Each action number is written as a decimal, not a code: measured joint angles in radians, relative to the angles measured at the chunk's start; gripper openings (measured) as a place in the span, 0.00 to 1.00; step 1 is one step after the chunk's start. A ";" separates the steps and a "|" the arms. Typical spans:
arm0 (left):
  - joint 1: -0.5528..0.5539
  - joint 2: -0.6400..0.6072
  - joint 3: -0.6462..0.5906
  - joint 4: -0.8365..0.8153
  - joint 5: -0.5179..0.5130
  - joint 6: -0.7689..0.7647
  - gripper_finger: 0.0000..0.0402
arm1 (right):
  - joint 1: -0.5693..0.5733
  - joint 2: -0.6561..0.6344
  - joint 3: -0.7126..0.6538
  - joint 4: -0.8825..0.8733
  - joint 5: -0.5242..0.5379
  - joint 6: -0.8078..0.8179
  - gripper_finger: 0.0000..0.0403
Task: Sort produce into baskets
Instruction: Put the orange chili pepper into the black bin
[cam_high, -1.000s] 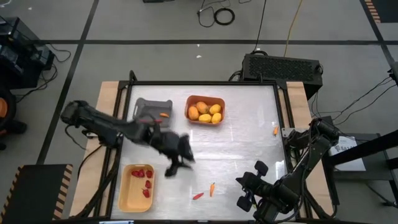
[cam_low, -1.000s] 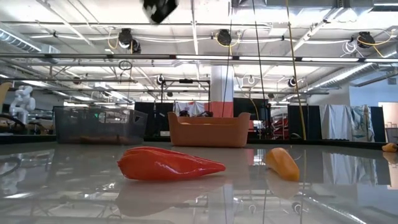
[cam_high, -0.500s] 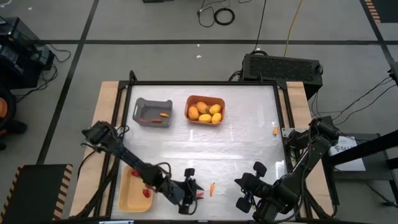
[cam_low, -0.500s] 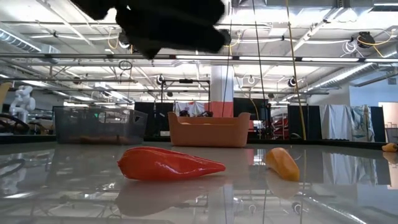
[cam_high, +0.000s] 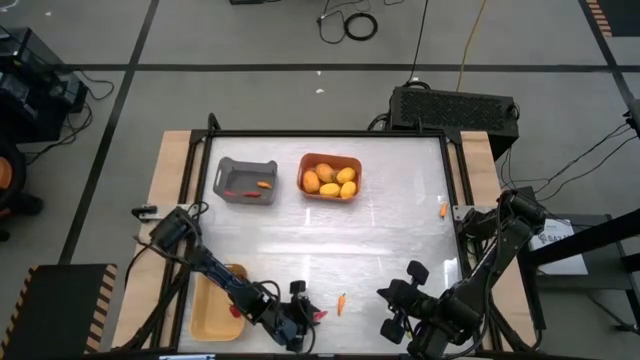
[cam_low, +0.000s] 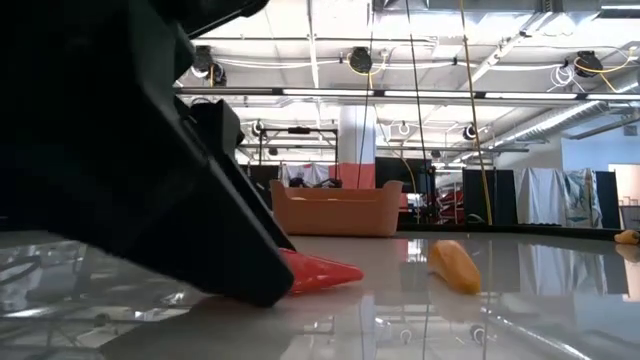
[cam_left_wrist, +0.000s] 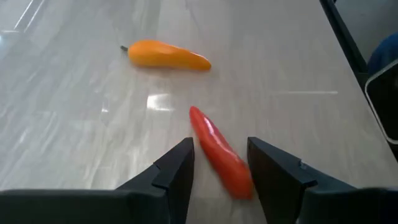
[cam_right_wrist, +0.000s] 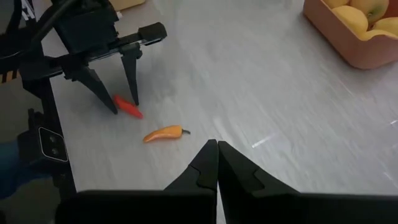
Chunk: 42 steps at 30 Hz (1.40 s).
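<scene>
My left gripper's fingers are level with the red chili pepper on either side and closing now would catch it, so it is time to close.
A red chili pepper (cam_left_wrist: 217, 149) lies flat on the table near its front edge. My left gripper (cam_left_wrist: 221, 171) is open and tipped down, with one finger on each side of the red chili pepper; the red chili pepper's near end lies close to one finger, and I cannot tell whether they touch. An orange chili pepper (cam_left_wrist: 166, 55) lies a little farther to the right, also seen in the high view (cam_high: 341, 301). My right gripper (cam_right_wrist: 217, 149) is shut and hangs above the table's near right part (cam_high: 392, 325), holding nothing.
The grey basket (cam_high: 222, 170) at the far left holds orange and red chili peppers (cam_high: 263, 184). Beside it, the orange basket (cam_high: 303, 166) holds several yellow fruits. My left arm crosses the pale yellow basket (cam_high: 208, 322) at the near left. A small orange piece (cam_high: 443, 209) lies at the right edge.
My left gripper has swung from the table's middle toward the near edge and come down steeply, tipping further downward. Its fingers now stand on either side of the red chili pepper. Both chili peppers have stayed where they lay.
</scene>
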 joint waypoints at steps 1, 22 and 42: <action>0.001 0.004 0.000 0.002 0.000 -0.005 0.39 | 0.000 0.000 0.000 0.000 0.000 0.000 0.00; 0.002 -0.007 0.001 -0.012 0.006 0.058 0.12 | 0.000 0.000 0.000 -0.001 0.000 -0.003 0.00; 0.158 -0.513 -0.002 -0.802 -0.193 0.241 0.11 | 0.000 0.000 0.000 0.003 -0.001 -0.003 0.00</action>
